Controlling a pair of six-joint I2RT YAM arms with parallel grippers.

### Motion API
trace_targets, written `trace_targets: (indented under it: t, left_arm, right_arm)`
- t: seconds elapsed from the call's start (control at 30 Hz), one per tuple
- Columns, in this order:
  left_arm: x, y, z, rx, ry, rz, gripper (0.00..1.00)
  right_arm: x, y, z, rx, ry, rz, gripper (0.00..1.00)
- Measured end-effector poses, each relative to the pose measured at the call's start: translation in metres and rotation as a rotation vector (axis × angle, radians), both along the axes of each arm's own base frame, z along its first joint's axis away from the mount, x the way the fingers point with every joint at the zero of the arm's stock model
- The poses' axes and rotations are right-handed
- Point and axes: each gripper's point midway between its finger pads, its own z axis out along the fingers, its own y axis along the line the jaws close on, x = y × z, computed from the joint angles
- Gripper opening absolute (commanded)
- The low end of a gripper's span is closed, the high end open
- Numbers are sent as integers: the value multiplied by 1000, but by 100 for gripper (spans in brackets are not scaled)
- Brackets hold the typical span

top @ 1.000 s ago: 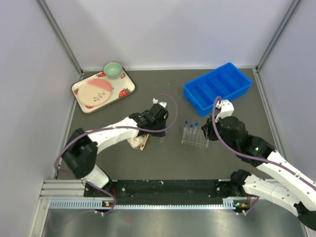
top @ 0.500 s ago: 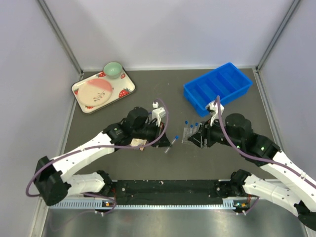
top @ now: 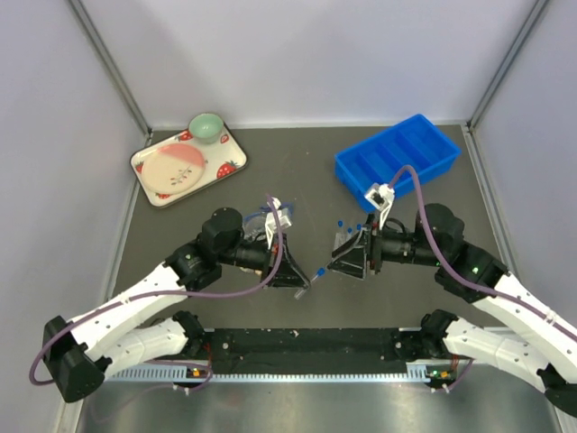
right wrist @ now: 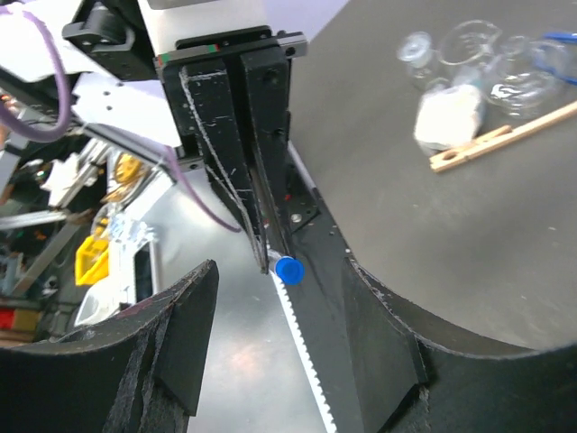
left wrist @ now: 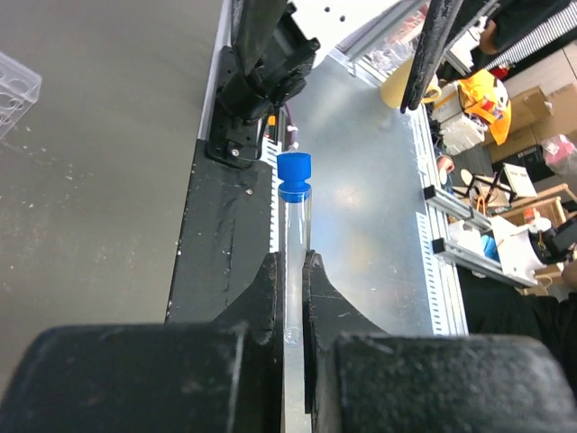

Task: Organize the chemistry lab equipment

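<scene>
I will reach the tube with my right gripper and grip its end with the blue cap (top: 321, 271) (right wrist: 289, 271). The tube's clear glass body then stays free to slide into a rack hole.
My left gripper (top: 302, 280) is shut on a clear blue-capped tube (top: 317, 271), held off the table with its cap pointing toward the right arm. In the left wrist view the tube (left wrist: 294, 207) sticks out between the closed fingers (left wrist: 267, 289). My right gripper (top: 338, 262) faces it, open and empty. In the right wrist view the blue cap (right wrist: 288, 270) sits in line between the spread jaws without touching them. The clear tube rack (top: 344, 237) with blue-capped tubes stands just behind the right gripper. Glass flasks (right wrist: 469, 41), a whitish wad (right wrist: 448, 115) and a wooden stick (right wrist: 500, 137) lie together on the table.
A blue compartment bin (top: 347, 164) sits at the back right. A strawberry-print tray (top: 232, 168) with a pink plate and green bowl is at the back left. The black base rail (top: 297, 343) runs along the near edge.
The left arm has carried the tube up and toward the centre, near the right arm. The right gripper has swung left from the rack to face it, and its jaws have spread wider.
</scene>
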Motion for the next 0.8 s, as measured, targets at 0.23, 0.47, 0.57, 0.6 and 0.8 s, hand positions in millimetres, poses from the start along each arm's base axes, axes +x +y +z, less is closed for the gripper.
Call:
trace_targets:
  t: [0.23, 0.47, 0.57, 0.6, 0.8]
  left_arm:
    - [-16, 9, 20, -88, -64, -54, 0]
    - [-20, 11, 29, -122, -91, -69, 0]
    - [-20, 11, 29, -123, -89, -70, 0]
    - [-20, 11, 29, -123, -89, -69, 0]
    - [-20, 11, 29, -123, -89, -69, 0]
  right_arm:
    - [-16, 21, 3, 46, 33, 99, 57]
    - [-26, 32, -2, 40, 59, 148, 53]
    - [-31, 36, -3, 38, 62, 166, 50]
    - [-32, 38, -4, 38, 64, 171, 49]
    - [-37, 42, -7, 27, 72, 190, 30]
